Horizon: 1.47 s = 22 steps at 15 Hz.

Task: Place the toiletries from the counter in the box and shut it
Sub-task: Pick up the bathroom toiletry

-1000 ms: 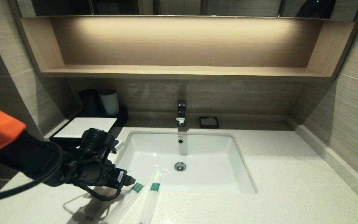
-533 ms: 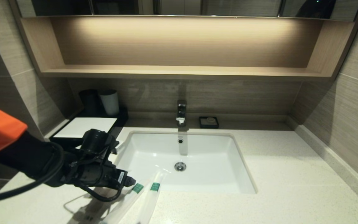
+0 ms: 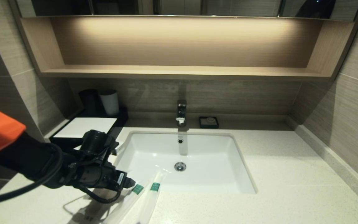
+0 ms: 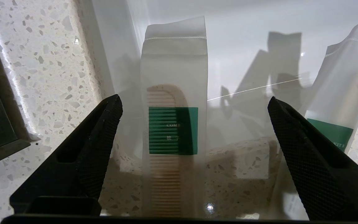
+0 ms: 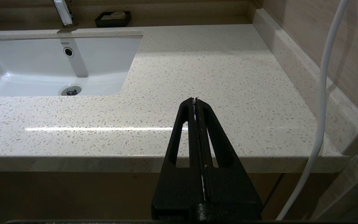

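The left gripper's fingers are beside both edges of the comb sachet (image 4: 174,130), level with its green band, so the left gripper should close. Closing now would hold the sachet.
Three translucent sachets with green bands lie on the cream speckled counter (image 3: 275,174) at the sink's front left corner, their far ends over the sink rim. The left one (image 3: 129,199) holds a comb (image 4: 172,130). Another lies just to its right (image 4: 337,102). A third sachet just shows at the right edge of the left wrist view. My left gripper (image 3: 127,183) is open and low over the counter. Its fingers straddle the comb sachet without touching it (image 4: 194,102). The black box with a white top (image 3: 84,127) stands behind my left arm. My right gripper (image 5: 195,99) is shut and empty in front of the counter's right edge.
The white sink (image 3: 185,161) with its tap (image 3: 181,112) is in the middle. A black cup (image 3: 89,101) and a white cup (image 3: 110,102) stand behind the box. A small black soap dish (image 3: 208,122) sits by the back wall. A wooden shelf (image 3: 179,71) hangs above.
My left gripper has sunk slightly toward the counter. The sachets and the right arm have not moved.
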### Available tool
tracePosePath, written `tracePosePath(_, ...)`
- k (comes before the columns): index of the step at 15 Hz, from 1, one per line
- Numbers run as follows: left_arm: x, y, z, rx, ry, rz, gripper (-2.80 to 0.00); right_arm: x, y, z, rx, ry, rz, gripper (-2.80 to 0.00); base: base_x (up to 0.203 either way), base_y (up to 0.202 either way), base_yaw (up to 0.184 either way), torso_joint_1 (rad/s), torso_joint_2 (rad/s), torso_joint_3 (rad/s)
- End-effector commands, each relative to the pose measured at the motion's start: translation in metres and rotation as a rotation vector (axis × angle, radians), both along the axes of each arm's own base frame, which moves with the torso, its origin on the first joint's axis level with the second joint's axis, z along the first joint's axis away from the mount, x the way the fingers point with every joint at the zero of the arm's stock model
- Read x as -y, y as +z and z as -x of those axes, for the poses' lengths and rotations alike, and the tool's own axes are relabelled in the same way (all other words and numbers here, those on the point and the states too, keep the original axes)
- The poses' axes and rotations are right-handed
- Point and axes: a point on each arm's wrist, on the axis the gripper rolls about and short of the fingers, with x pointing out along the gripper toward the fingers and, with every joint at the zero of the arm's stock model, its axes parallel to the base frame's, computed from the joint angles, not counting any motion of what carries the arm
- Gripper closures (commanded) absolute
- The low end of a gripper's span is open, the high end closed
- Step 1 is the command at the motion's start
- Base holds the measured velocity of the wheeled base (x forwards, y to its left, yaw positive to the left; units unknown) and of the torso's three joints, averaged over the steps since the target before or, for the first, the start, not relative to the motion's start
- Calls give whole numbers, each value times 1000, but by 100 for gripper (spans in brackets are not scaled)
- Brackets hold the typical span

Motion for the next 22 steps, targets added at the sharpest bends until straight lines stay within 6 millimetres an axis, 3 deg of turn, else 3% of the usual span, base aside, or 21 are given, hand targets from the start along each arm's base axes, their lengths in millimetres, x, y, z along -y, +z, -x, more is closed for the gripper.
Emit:
tracePosePath(1,0,0,-1,0,2,1,-280,0,0,0,-1,-1,0,0,0,0,0,0,0,0)
tracePosePath(4,0,0,-2,11,15,-15,-280,0,0,0,-1,-1,0,0,0,0,0,0,0,0)
tracePosePath(5,0,1,-1,13,16,-16,0,0,0,0,-1,-1,0,0,0,0,0,0,0,0)
tracePosePath(16,-1,5,-2,28,18,-15,0,0,0,0,0,-1,0,0,0,0,0,0,0,0)
tracePosePath(22,-2,26,0,118,36,-9,0,0,0,0,-1,-1,0,0,0,0,0,0,0,0)
